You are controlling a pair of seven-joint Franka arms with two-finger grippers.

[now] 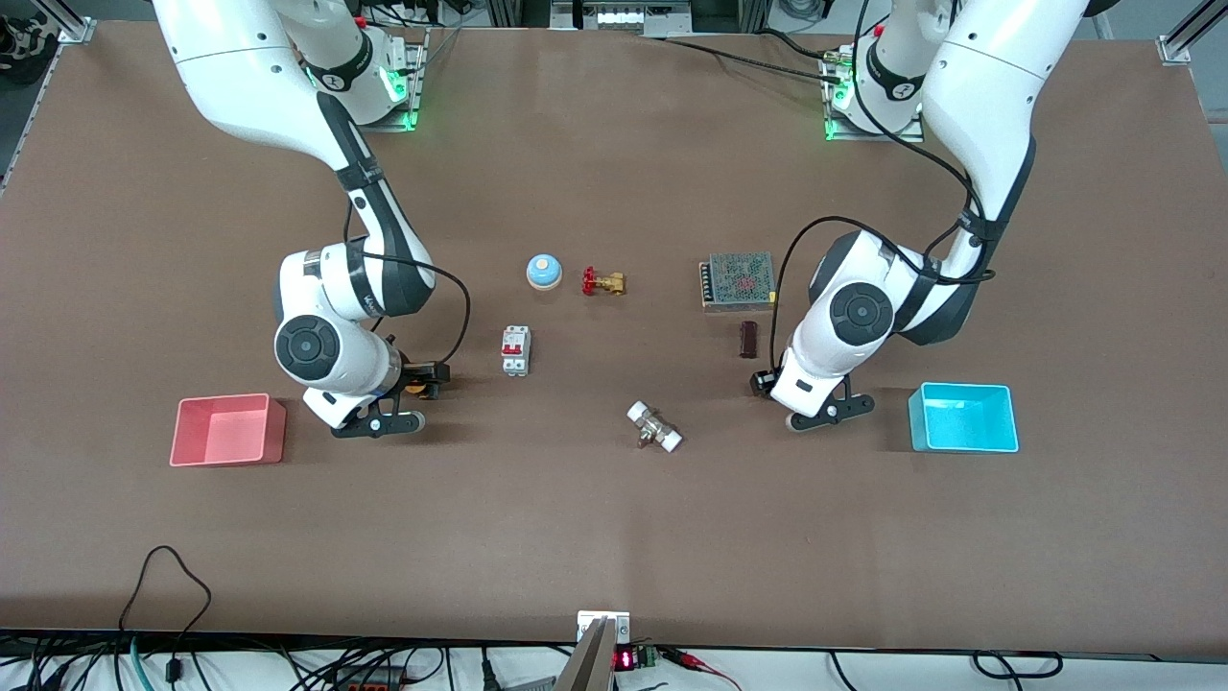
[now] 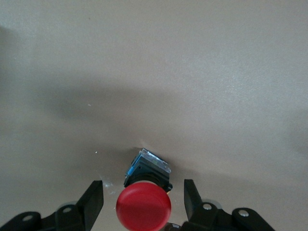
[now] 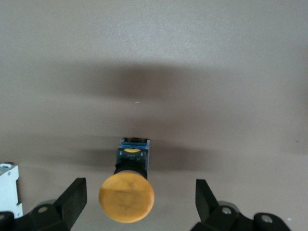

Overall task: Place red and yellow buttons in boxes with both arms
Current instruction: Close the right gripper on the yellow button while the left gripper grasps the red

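Note:
My right gripper closes on the yellow button now, since fingers stand either side of the yellow cap (image 3: 126, 197) in the right wrist view and closing now would catch it.
The red button (image 2: 143, 209) lies on the table between the open fingers of my left gripper (image 2: 143, 188); the fingers stand apart from it on both sides. In the front view my left gripper (image 1: 830, 411) is low over the table beside the cyan box (image 1: 962, 418), and the red button is hidden under the arm. The yellow button (image 3: 127, 197) lies between the open fingers of my right gripper (image 3: 140, 186), untouched. In the front view the yellow button (image 1: 414, 389) peeks out at my right gripper (image 1: 391, 418), near the pink box (image 1: 228, 431).
Mid-table stand a blue domed bell (image 1: 544, 272), a brass valve with a red handle (image 1: 602, 282), a grey mesh-topped unit (image 1: 739, 280), a white circuit breaker (image 1: 515, 350), a small dark block (image 1: 748, 339) and a white-ended fitting (image 1: 654, 427).

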